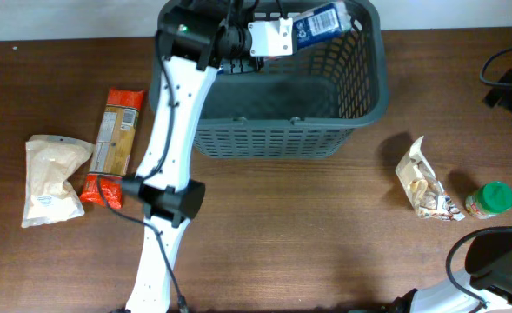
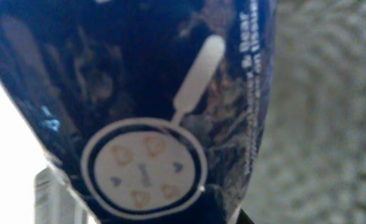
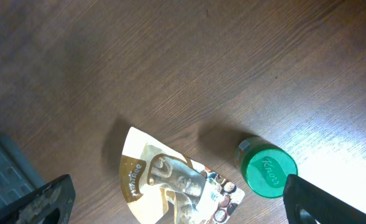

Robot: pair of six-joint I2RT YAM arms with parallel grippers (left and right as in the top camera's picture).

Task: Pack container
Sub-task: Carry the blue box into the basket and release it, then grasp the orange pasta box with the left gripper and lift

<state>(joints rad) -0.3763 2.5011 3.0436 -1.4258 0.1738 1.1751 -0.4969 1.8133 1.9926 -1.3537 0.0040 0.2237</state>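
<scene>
The packet's barcode end (image 1: 329, 22) slants across the basket's side (image 1: 358, 45), so it is too early for my left gripper to release; leveling and lowering the blue packet comes first.
The container, a dark grey slotted basket (image 1: 342, 96), stands at the back middle of the table. My left gripper (image 1: 292, 35) reaches over its back part and is shut on a dark blue packet (image 1: 323, 22), which it holds over the basket's back middle. In the left wrist view the blue packet (image 2: 145, 93) fills the frame and hides the fingers. My right gripper (image 3: 176, 205) is open and empty, high above a beige snack pouch (image 3: 170, 180) and a green-lidded jar (image 3: 266, 169); the basket's corner (image 3: 2, 165) shows at left.
On the left lie a long orange-red packet (image 1: 113, 143) and a white bag (image 1: 51, 178). On the right lie the beige pouch (image 1: 422, 181) and the green-lidded jar (image 1: 490, 200). Dark cables and gear (image 1: 509, 87) sit at the far right edge.
</scene>
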